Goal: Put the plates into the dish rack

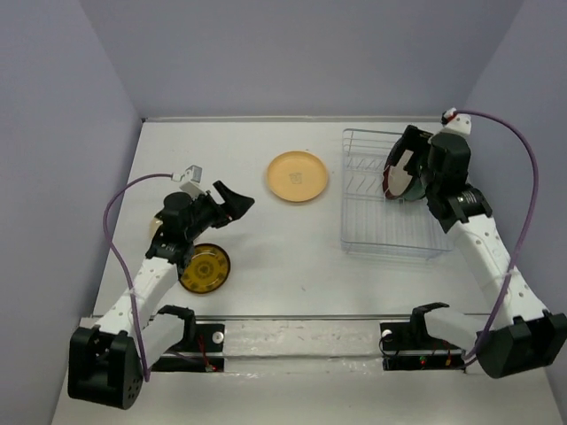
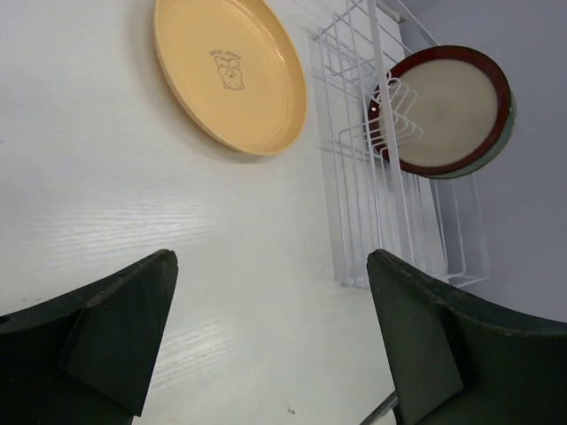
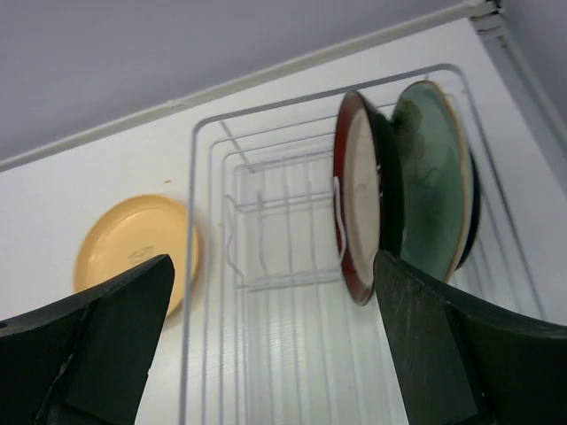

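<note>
I need to load the peach-orange plate [image 1: 298, 176] into the dish rack [image 1: 381, 221], so next I should pick it up by its rim with my left gripper.
The white wire dish rack [image 1: 381, 221] stands at the right. A beige plate with a dark red rim [image 1: 395, 177] stands upright in it, and a pale teal plate [image 3: 430, 177] stands right behind it. My right gripper [image 1: 407, 165] is open and empty, just above and beside these plates; its jaws stand wide apart in the right wrist view [image 3: 275, 345]. The peach-orange plate [image 1: 298, 176] lies flat at the table's middle. The small amber-yellow plate [image 1: 205, 268] lies near my left arm. My left gripper [image 1: 232, 202] is open and empty, above the table between these two plates.
In the left wrist view the peach plate [image 2: 230, 71] and the rack [image 2: 354, 204] lie ahead of my open gripper [image 2: 270, 336]. A dark rim [image 3: 472, 212] shows behind the teal plate. Purple cables loop from both arms. Grey walls close in the table.
</note>
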